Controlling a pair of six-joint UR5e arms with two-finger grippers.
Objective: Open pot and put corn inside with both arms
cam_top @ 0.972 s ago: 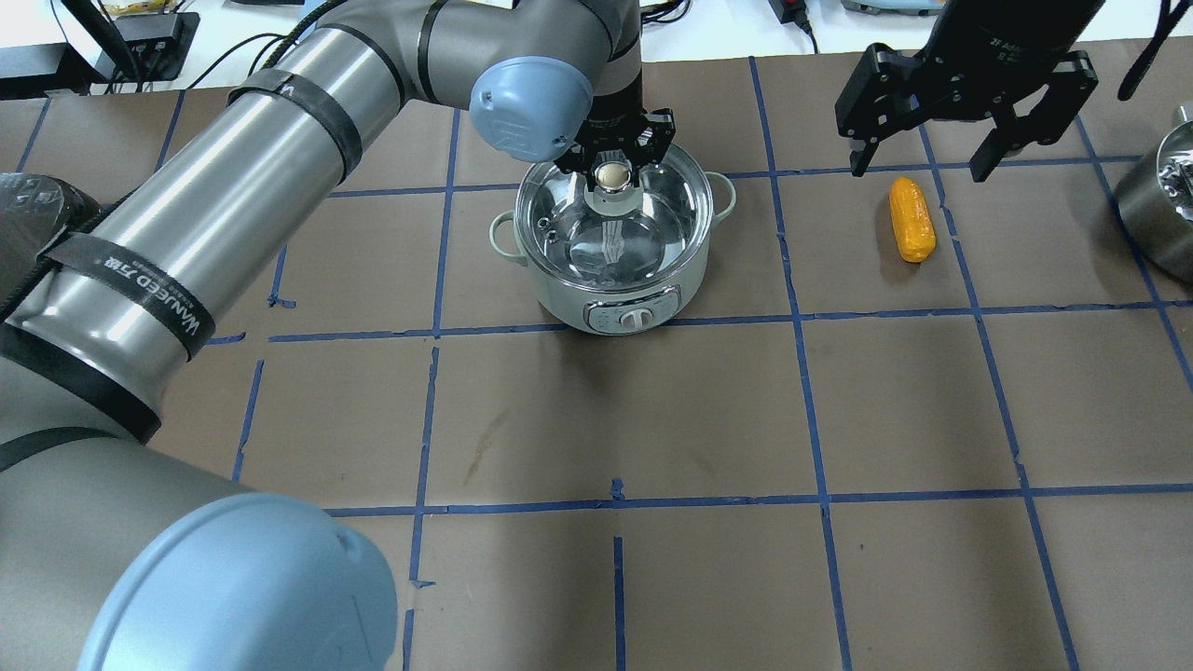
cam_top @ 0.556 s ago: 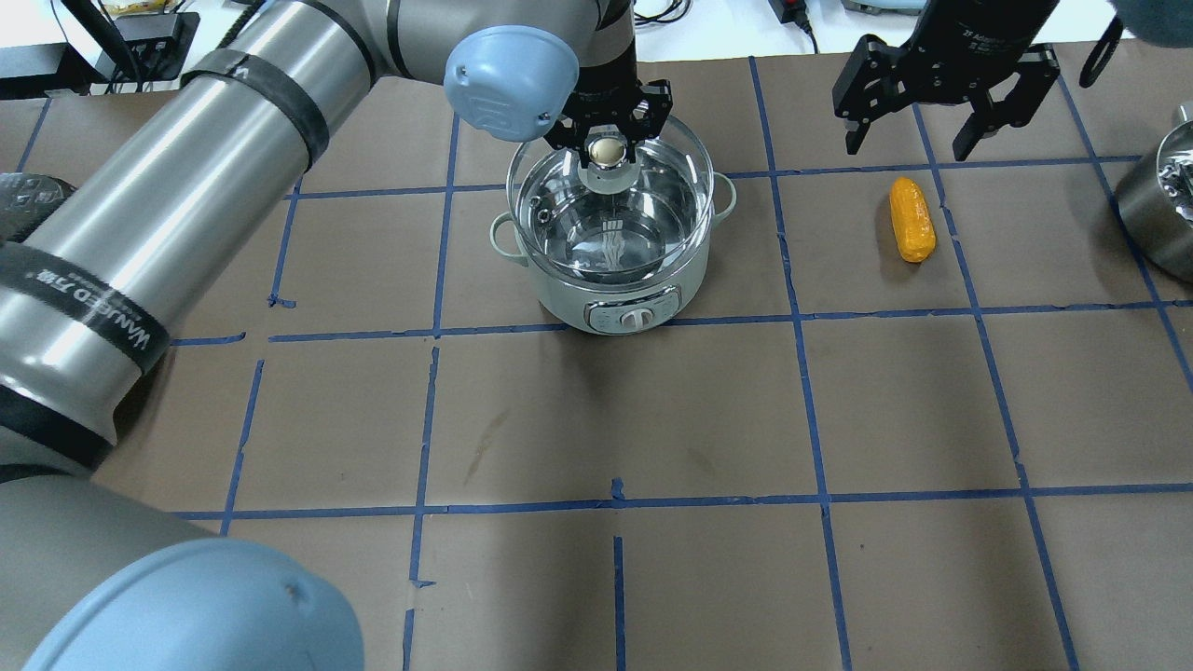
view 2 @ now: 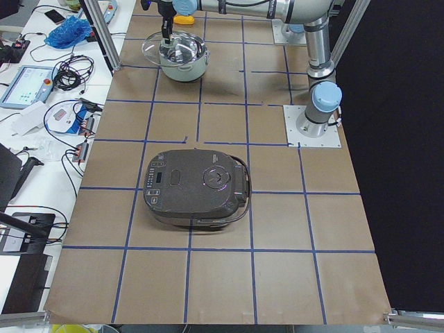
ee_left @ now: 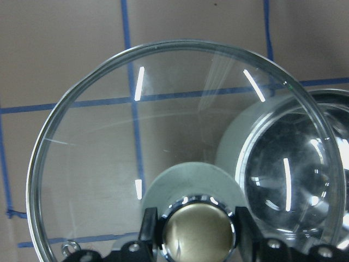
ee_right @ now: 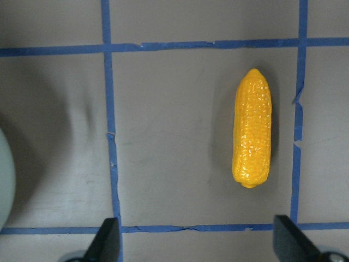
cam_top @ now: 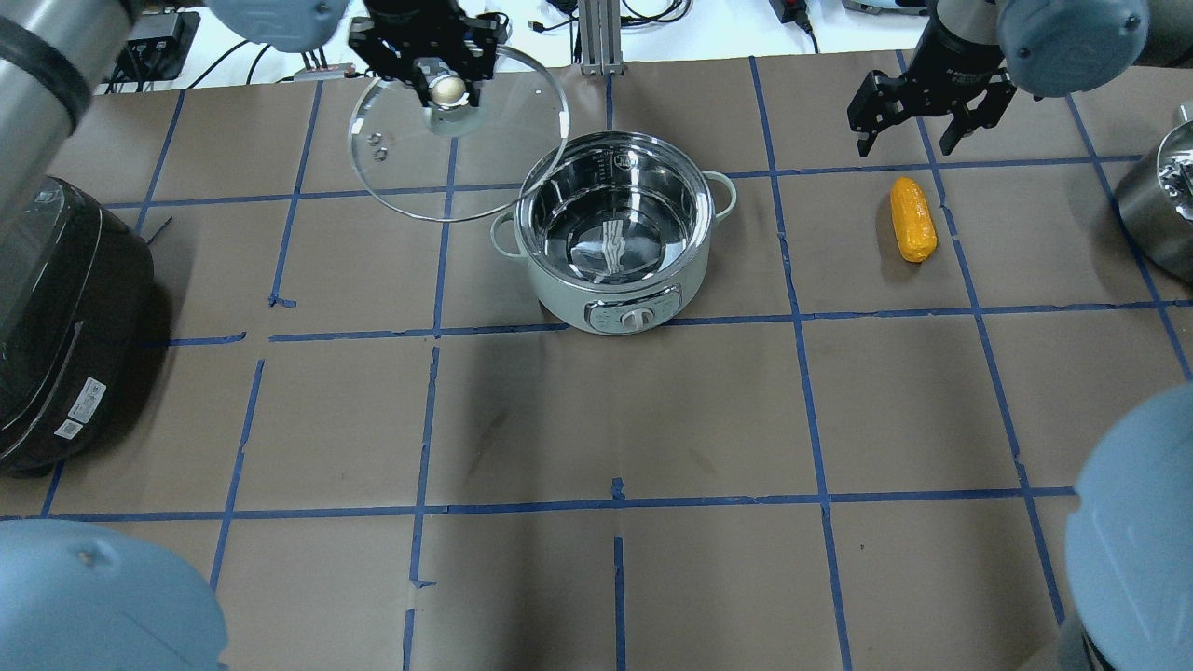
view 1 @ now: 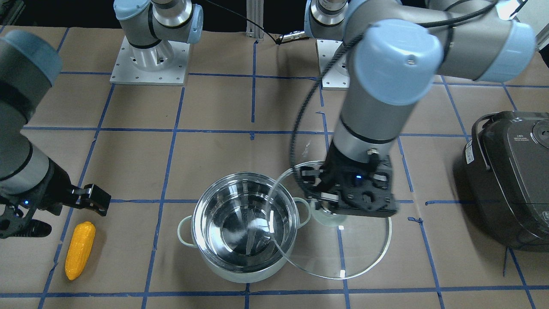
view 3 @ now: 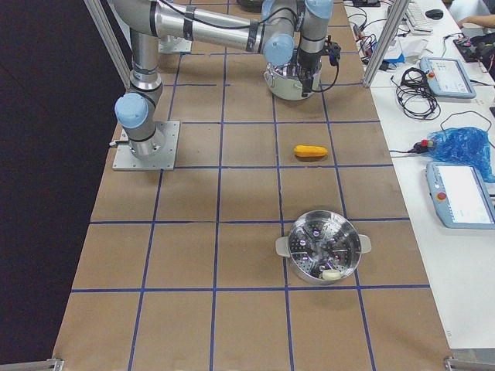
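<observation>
The robot's right gripper should next grab the corn by its long sides near the middle, as it is narrow across, and then put the corn (view 1: 80, 251) inside the pot.
The steel pot (cam_top: 578, 296) stands open and empty at the far middle of the table; it also shows in the front view (view 1: 240, 274). My left gripper (cam_top: 449, 89) is shut on the knob of the glass lid (cam_top: 410, 177) and holds it in the air to the left of the pot. The left wrist view shows the lid (ee_left: 98, 158) and its knob (ee_left: 196, 234) between the fingers. The yellow corn (cam_top: 911, 220) lies flat to the right of the pot. My right gripper (cam_top: 904, 147) is open and empty over the corn's far end; the right wrist view shows the corn (ee_right: 252, 135).
A dark rice cooker (cam_top: 56, 317) sits on the left part of the table, below and nearer than the held lid. A second steel pot with a steamer insert (view 3: 323, 247) stands at the right edge (cam_top: 1156, 205). Blue tape lines grid the brown table.
My left gripper has lifted the lid off the pot and carried it left and farther away. My right gripper has come down over the corn, still open.
</observation>
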